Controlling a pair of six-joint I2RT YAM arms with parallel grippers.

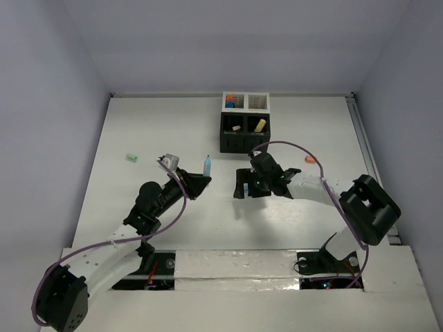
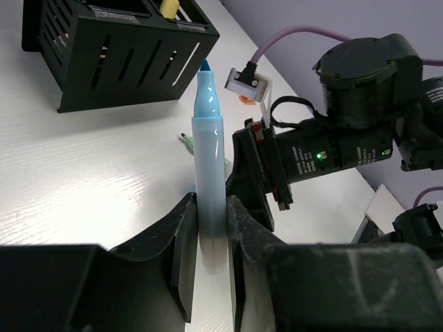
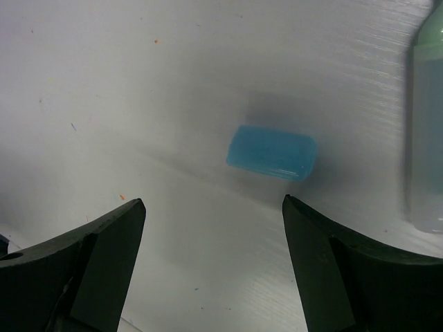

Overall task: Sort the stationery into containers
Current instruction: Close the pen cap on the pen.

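Observation:
I should reach the blue cap [image 1: 245, 187] with my right gripper and grab it by its sides, so its open end stays free for the highlighter's blue tip [image 1: 208, 158].
My left gripper [image 1: 199, 182] [image 2: 210, 207] is shut on a pale blue highlighter [image 1: 207, 164] [image 2: 209, 166] and holds it upright, its bare blue tip pointing toward the containers. My right gripper [image 1: 246, 188] [image 3: 213, 204] hangs open just above the table, nothing between its fingers. A small blue cap [image 3: 271, 153] [image 1: 245, 187] lies on the table just beyond the open jaws. The containers [image 1: 244, 123] [image 2: 118, 52] stand at the back centre: a black slotted part in front holds a yellow item, and a white part behind it holds orange and blue ones.
A green item [image 1: 131, 157] lies at the far left of the table. An orange piece [image 1: 309, 159] lies behind the right arm. A pale teal highlighter [image 3: 426, 124] lies at the right edge of the right wrist view.

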